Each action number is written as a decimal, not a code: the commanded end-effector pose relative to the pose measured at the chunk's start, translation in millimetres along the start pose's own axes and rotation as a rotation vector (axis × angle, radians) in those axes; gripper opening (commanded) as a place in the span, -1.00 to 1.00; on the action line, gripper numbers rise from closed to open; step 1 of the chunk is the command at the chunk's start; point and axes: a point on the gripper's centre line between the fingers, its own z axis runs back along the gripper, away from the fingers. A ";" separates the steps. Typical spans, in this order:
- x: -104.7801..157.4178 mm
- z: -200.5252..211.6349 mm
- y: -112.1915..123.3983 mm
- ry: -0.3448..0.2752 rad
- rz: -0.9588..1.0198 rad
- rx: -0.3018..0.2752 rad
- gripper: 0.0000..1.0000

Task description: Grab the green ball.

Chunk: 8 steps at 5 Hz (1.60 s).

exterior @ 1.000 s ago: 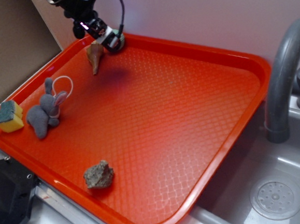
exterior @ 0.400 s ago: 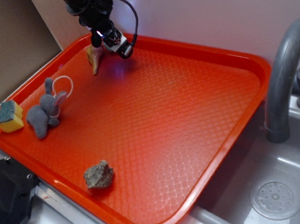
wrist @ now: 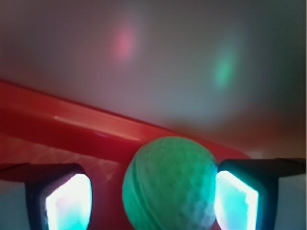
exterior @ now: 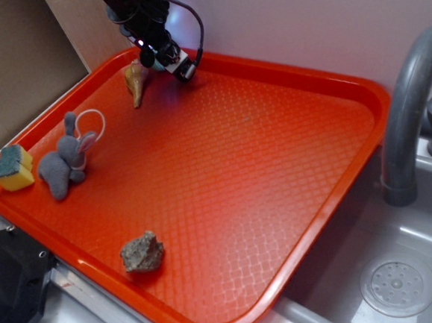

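My gripper closes on the green ball (wrist: 168, 184) now, since my lit fingers stand on either side of the ball and closing now would catch it.
The green ball (wrist: 168, 184) is pale mint with a dimpled surface and a rib line. In the wrist view it sits between my two lit fingers, against the right pad (wrist: 236, 201) and with a gap to the left pad (wrist: 67, 203). My gripper (wrist: 151, 201) is open around it. In the exterior view the gripper (exterior: 169, 60) is low at the tray's far left rim, just right of the seashell (exterior: 136, 82). The ball is hidden behind the gripper there.
The orange tray (exterior: 284, 74) has a raised far rim right behind the ball. A grey plush bunny (exterior: 66, 160), a yellow sponge with a green top (exterior: 11, 167) and a rock (exterior: 141, 252) lie on the left side. A grey faucet (exterior: 406, 109) and sink are at the right.
The gripper has moved to the right and down, from over the seashell's thick end to just right of it.
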 end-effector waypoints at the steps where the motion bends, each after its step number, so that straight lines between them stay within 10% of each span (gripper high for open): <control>1: 14.9 8.2 12.3 -0.047 0.018 0.042 -1.00; 5: 8.8 23.9 7.4 -0.041 0.004 0.031 -1.00; 8: -3.2 206.8 17.5 0.086 0.026 -0.430 -1.00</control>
